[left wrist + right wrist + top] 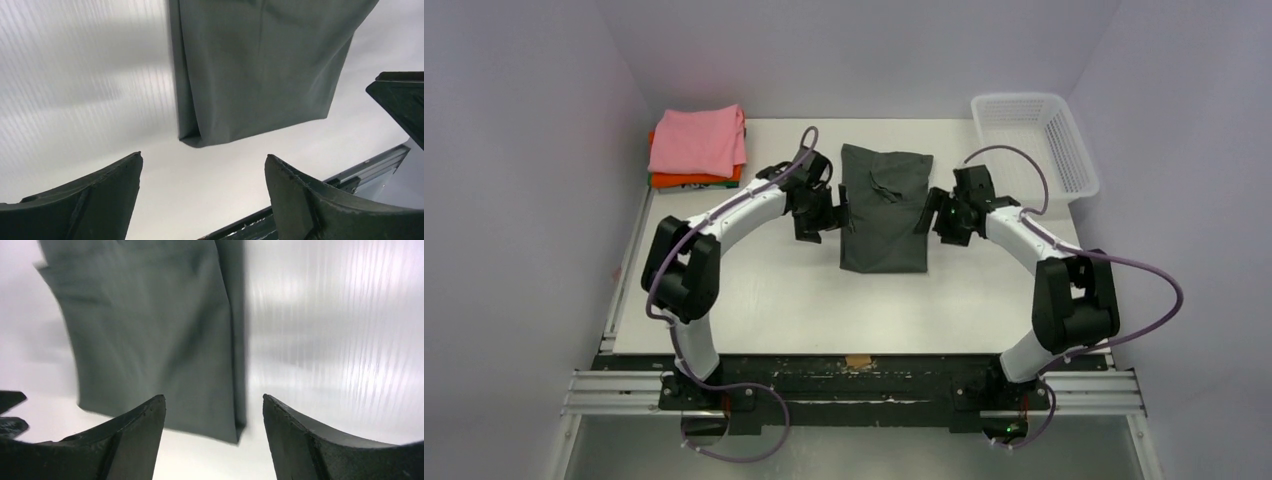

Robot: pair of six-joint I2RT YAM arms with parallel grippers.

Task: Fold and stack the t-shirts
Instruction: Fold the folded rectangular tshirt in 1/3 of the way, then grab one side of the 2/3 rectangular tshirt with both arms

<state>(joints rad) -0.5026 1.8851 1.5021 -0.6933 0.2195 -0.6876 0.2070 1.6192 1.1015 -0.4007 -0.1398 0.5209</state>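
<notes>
Next, the right gripper pinches the charcoal-grey t-shirt's near corner on the basket side. Then it folds the t-shirt's near end over the rest.
The dark charcoal-grey t-shirt (884, 208) lies folded into a long rectangle at the middle of the table. It also shows in the left wrist view (255, 70) and the right wrist view (160, 335). My left gripper (817, 215) is open and empty beside the shirt's left edge, shown in its own view (202, 162). My right gripper (941, 218) is open and empty beside the shirt's right edge, shown in its own view (214, 402). The folded pink t-shirt (698, 140) lies on the folded orange t-shirt (694, 181) at the back left.
A white plastic mesh basket (1034, 140) stands at the back right corner. The white table (824, 310) ends at a black rail along the near edge. Grey walls close in the left, back and right sides.
</notes>
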